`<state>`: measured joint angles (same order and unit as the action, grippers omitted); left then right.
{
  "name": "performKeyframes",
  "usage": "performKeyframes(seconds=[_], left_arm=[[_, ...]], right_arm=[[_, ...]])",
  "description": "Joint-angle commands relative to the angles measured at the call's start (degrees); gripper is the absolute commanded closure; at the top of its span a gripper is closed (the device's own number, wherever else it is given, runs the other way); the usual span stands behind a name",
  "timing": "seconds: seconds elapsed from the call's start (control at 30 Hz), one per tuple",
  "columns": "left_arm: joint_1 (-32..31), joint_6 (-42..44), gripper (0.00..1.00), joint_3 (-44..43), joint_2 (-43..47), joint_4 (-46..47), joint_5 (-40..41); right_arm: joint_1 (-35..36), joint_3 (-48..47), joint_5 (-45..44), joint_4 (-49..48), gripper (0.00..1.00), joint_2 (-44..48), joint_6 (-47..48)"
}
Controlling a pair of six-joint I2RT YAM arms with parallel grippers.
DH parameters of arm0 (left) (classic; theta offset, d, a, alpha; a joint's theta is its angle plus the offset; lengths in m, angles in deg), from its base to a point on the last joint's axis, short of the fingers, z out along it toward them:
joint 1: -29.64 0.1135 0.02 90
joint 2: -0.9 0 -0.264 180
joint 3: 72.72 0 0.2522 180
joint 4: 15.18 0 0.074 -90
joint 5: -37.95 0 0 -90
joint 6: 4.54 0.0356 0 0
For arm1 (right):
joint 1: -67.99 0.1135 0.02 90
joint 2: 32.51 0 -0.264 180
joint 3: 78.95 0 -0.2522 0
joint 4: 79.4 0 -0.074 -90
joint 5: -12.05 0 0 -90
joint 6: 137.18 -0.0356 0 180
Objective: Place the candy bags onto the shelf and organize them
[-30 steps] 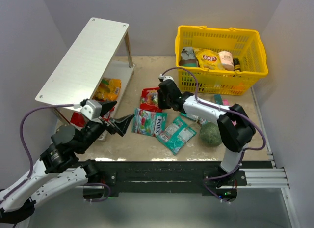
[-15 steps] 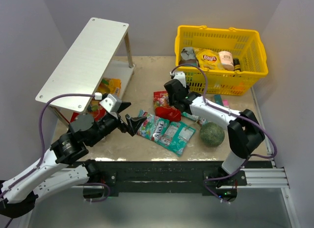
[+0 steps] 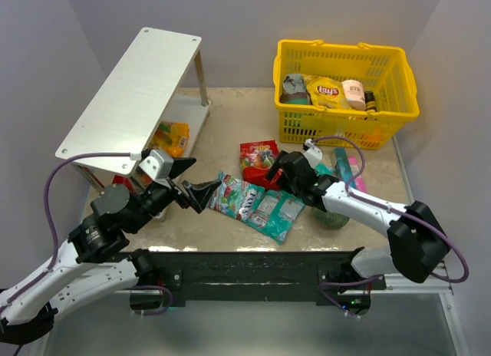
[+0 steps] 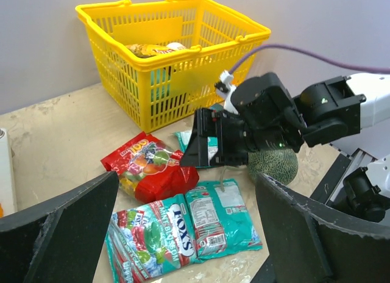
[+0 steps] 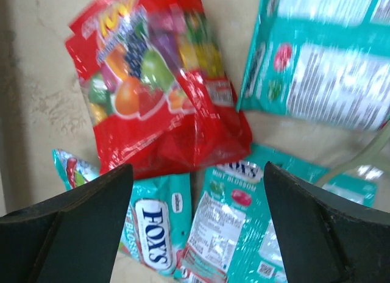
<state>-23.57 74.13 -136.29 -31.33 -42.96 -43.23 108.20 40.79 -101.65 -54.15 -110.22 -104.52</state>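
The red candy bag should be picked up next by its near end (image 3: pixel 261 177) with my right gripper, so that its far end goes first onto the shelf (image 3: pixel 130 91).
A red candy bag (image 3: pixel 258 153) (image 4: pixel 148 169) (image 5: pixel 157 82) lies flat on the table. Two teal candy bags (image 3: pixel 235 197) (image 3: pixel 278 212) lie side by side in front of it (image 4: pixel 153 232) (image 5: pixel 153 229). My right gripper (image 3: pixel 270 175) (image 5: pixel 198 170) hovers open just over the red bag's near end, holding nothing; in the left wrist view it (image 4: pixel 210 139) shows at that bag's right side. My left gripper (image 3: pixel 196 182) (image 4: pixel 186 180) is open and empty, left of the teal bags. The white shelf (image 3: pixel 130 91) stands at the back left, with a yellow-orange bag (image 3: pixel 172 136) on its lower tier.
A yellow basket (image 3: pixel 349 126) (image 4: pixel 183 82) with a chip bag and jars stands at the back right. A dark green ball (image 3: pixel 331 215) (image 4: pixel 272 164) lies beside my right arm. Another teal packet (image 3: pixel 344 167) (image 5: pixel 323 57) lies in front of the basket.
My right gripper has opened and let go of the red bag after dragging it right, then drawn back toward the near side. My left gripper has shifted slightly toward the teal bags.
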Motion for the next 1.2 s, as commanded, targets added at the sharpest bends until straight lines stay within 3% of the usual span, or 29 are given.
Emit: performKeyframes(seconds=[0.0,0.2,0.33,0.5,0.77,1.0,1.17], left_arm=[[0.39,1.05,0.00,0.49,0.76,1.46,1.73],[0.39,0.96,0.00,1.46,3.40,1.72,3.48],[0.39,1.23,0.00,1.55,3.75,1.54,4.10],[0.39,1.40,0.00,1.55,3.75,1.45,4.63],[0.39,1.31,0.00,1.64,4.19,1.36,4.89],[0.39,1.31,0.00,1.72,4.02,1.19,5.24],[0.39,1.31,0.00,1.81,4.54,1.10,5.51]], right_arm=[[0.66,2.02,5.68,-8.48,0.09,-1.03,-19.63],[0.93,5.54,4.81,-16.22,0.09,-3.14,-35.01],[0.93,5.28,4.90,-16.32,0.09,-6.04,-43.54],[1.01,3.09,4.98,-14.65,0.12,-10.34,-47.07],[1.72,0.45,-6.00,-12.53,0.20,-13.60,-48.66],[1.72,-1.92,-6.18,-12.63,0.32,-18.35,-49.18],[1.81,-3.33,-6.27,-14.47,0.64,-18.88,-43.92]])
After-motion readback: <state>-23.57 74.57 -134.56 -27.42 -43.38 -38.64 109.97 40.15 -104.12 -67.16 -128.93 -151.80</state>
